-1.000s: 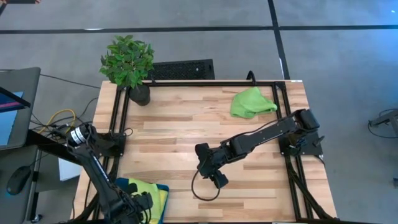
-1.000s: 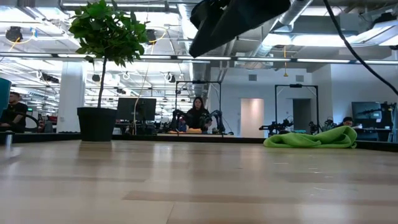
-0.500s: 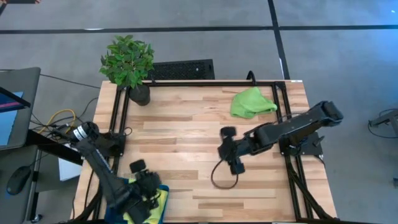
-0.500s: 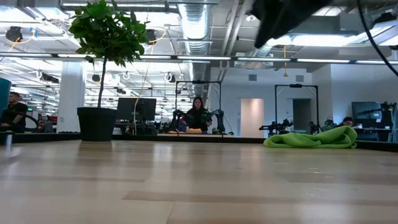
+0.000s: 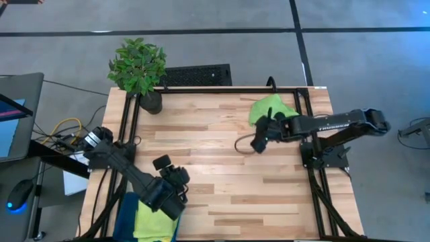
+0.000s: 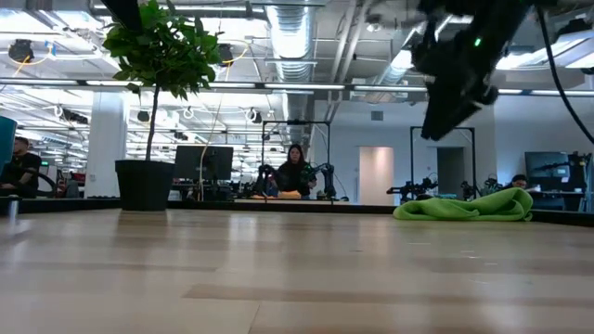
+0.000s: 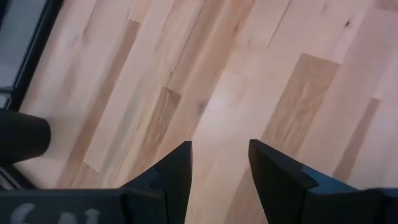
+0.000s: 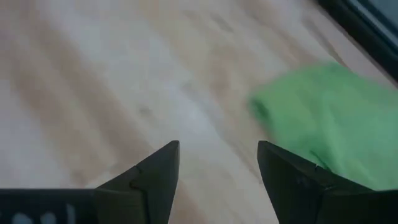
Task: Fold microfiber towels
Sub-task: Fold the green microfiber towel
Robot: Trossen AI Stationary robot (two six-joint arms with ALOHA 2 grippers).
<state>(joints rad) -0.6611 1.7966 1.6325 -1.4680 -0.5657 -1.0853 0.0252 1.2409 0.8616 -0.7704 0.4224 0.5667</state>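
Observation:
The lime green towel needs to be spread over the bare wood for folding, so next I need to grab it by its corner with my right gripper.
A crumpled lime green towel lies on the table at the far right; it also shows in the low view and the right wrist view. My right gripper hovers open just beside its near left side, above the table. A pile of towels, teal and yellow showing, lies at the near left corner. My left gripper is open and empty over bare wood, just to the far right of that pile.
A potted plant stands at the far left corner. Black frame rails run along the table's left and right sides. A keyboard lies beyond the far edge. Bare wood spans the middle.
My right gripper has swung from the table's middle toward the far right, up to the lime green towel. My left gripper has drawn away from the towel pile at the near left, toward the far edge and the right. The towels lie as they did.

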